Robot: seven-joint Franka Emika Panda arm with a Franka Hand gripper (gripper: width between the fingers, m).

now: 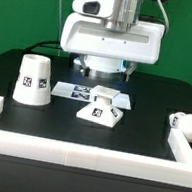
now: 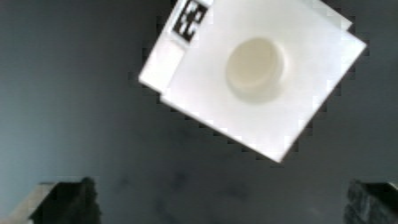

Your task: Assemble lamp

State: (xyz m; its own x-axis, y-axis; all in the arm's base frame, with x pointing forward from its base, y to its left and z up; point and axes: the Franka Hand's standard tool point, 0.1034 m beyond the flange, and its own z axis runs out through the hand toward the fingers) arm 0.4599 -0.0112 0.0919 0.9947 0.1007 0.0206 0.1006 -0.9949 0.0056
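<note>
The white lamp base needs to be set up for the bulb, so next my gripper should grab it by its flat top plate (image 2: pixel 267 75) around the round socket.
The white lamp base (image 1: pixel 102 110), low and angular with a tag on its front, lies on the black table near the middle. In the wrist view the base (image 2: pixel 253 72) shows its round socket and a tag at one corner. The tapered shade (image 1: pixel 33 80) stands at the exterior view's left. The small rounded bulb (image 1: pixel 187 125) lies at the exterior view's right. My gripper (image 2: pixel 217 205) is open and empty, with its fingertips (image 2: pixel 64 203) wide apart over bare table beside the base. In the exterior view the gripper (image 1: pixel 103 79) hangs just above and behind the base.
The marker board (image 1: pixel 77 89) lies flat behind the base. A white rail (image 1: pixel 74 153) runs along the table's front, with side rails at both ends. A green wall stands behind.
</note>
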